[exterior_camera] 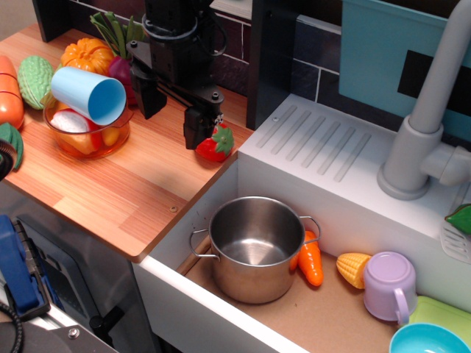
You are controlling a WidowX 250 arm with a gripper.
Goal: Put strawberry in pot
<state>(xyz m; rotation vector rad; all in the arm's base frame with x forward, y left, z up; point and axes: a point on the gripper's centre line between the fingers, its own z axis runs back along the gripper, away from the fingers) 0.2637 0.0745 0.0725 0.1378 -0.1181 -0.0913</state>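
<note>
I need to grab the red strawberry around its plump red body (pixel 212 151) with my gripper next. Then I can drop the strawberry into the steel pot (pixel 256 246).
The strawberry (pixel 215 145), glossy red with a green cap, lies on the wooden counter (pixel 125 191) near its right edge, by the sink wall. My black gripper (pixel 175 116) hangs low over the counter with its jaws wide apart and nothing between them. Its right finger (pixel 197 129) stands just left of the strawberry, touching or nearly touching it. The steel pot (pixel 256 246) with two wire loop handles stands upright and empty in the sink, below and to the right of the strawberry.
A glass bowl (pixel 110 140) of toy food with a light blue cup (pixel 90 94) on it sits left of the gripper. An orange carrot (pixel 311 262), corn (pixel 352 268) and a lilac mug (pixel 390 285) lie right of the pot. A grey faucet (pixel 427 110) stands at right.
</note>
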